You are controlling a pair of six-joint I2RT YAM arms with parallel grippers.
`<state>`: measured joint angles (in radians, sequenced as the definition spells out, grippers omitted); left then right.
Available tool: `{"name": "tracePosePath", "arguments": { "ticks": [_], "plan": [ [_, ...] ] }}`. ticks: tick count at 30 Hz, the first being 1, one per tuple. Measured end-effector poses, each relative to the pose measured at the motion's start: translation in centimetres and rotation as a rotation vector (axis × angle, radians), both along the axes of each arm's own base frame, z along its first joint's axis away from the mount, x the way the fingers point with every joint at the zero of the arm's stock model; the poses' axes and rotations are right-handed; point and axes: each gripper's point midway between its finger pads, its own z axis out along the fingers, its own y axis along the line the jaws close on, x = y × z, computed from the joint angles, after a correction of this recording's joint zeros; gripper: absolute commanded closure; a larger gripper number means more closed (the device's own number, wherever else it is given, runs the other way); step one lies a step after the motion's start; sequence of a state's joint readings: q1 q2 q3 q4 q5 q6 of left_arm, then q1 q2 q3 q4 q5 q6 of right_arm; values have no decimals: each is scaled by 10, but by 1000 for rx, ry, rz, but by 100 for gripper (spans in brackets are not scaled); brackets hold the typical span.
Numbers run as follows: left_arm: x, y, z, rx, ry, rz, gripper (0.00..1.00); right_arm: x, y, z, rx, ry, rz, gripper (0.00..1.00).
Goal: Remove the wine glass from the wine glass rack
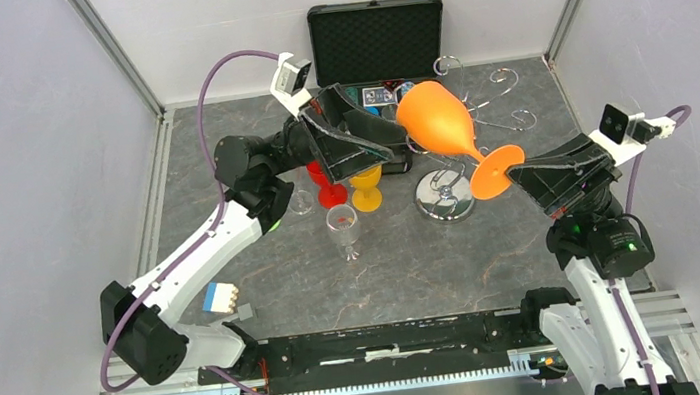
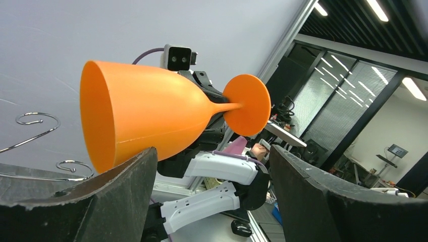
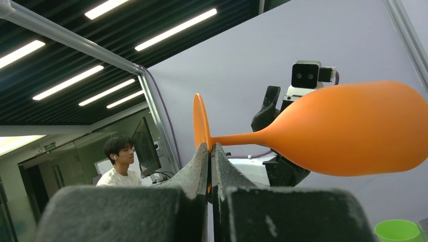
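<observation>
The orange wine glass needs to be set upright, so next my left gripper will grab it by its bowl's rim (image 3: pixel 425 130) and leave the foot (image 3: pixel 201 121) free for that.
The orange wine glass (image 1: pixel 437 118) is in the air, lying on its side above the silver wire wine glass rack (image 1: pixel 442 202). It is clear of the rack's hooks (image 1: pixel 505 78). My right gripper (image 1: pixel 514 173) is shut on the rim of the glass's round foot (image 3: pixel 201 121), and the fingers (image 3: pixel 192 176) pinch it edge-on. My left gripper (image 1: pixel 404 140) is open, with its jaws wide apart beside the bowl (image 2: pixel 146 116). The bowl's lower edge sits just over one finger (image 2: pixel 126 186); I cannot tell if they touch. Two curled hooks (image 2: pixel 35 121) show behind the bowl.
An open black case (image 1: pixel 377 38) stands at the back. A red glass (image 1: pixel 330 192), a yellow glass (image 1: pixel 367 193) and a clear glass (image 1: pixel 343 229) stand left of the rack base. A small white and blue block (image 1: pixel 221 296) lies front left. A green cup (image 3: pixel 398 231) shows at the left, under my left arm.
</observation>
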<state>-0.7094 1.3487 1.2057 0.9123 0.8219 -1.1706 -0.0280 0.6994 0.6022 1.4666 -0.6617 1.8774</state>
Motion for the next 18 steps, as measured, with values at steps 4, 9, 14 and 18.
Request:
{"name": "tracePosePath", "arguments": {
  "ticks": [4,9,14,18],
  "plan": [
    [5,-3,-4,30,10,22,15,2,0,-2,0,8,0,100],
    [22,-6,-21,119,32,141,10,0,0,-2,-3,-5,-10,100],
    [39,-1,-30,175,36,288,8,-2,0,-2,-3,-8,-8,100],
    [44,-1,-30,185,35,312,9,1,0,-6,1,17,6,100]
  ]
}}
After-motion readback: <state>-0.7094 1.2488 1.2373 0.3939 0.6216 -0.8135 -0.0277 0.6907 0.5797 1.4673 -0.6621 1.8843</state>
